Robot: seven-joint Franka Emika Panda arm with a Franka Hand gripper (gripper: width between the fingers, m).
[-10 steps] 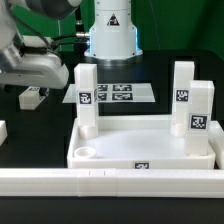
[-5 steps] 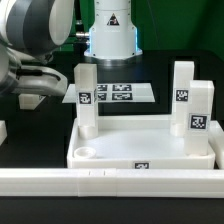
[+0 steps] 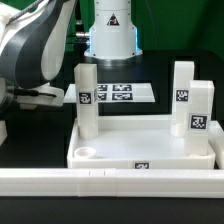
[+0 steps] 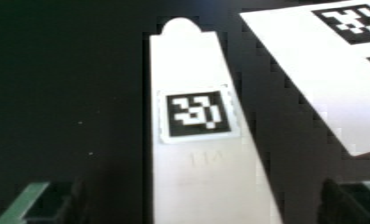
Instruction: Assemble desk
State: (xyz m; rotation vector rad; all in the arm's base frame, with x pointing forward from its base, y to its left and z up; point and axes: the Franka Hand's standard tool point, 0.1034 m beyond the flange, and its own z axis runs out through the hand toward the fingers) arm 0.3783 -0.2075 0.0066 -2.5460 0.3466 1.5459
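I can close my gripper, because my gripper's fingers are on either side of the leg in the wrist view. Closing now would hold the lying leg.
The white tray-like tabletop (image 3: 140, 135) lies on the black table with three white tagged legs standing in its corners (image 3: 86, 100) (image 3: 182, 88) (image 3: 199, 115). The near-left corner socket (image 3: 86, 154) is empty. A fourth leg (image 4: 200, 130) lies flat on the table, tag up. In the wrist view my gripper (image 4: 194, 205) is open, with one finger (image 4: 36, 200) on each side of this leg and not touching it. In the exterior view my arm (image 3: 35, 50) bends low at the left and hides the lying leg.
The marker board (image 3: 120, 93) lies behind the tabletop and shows beside the lying leg in the wrist view (image 4: 333, 70). A long white rail (image 3: 110, 180) runs along the front. The robot base (image 3: 110, 30) stands at the back. A white piece (image 3: 3, 130) sits at the left edge.
My arm has swung further to the exterior view's left and lower, covering the lying leg that showed a second ago. The tabletop and its standing legs have not moved.
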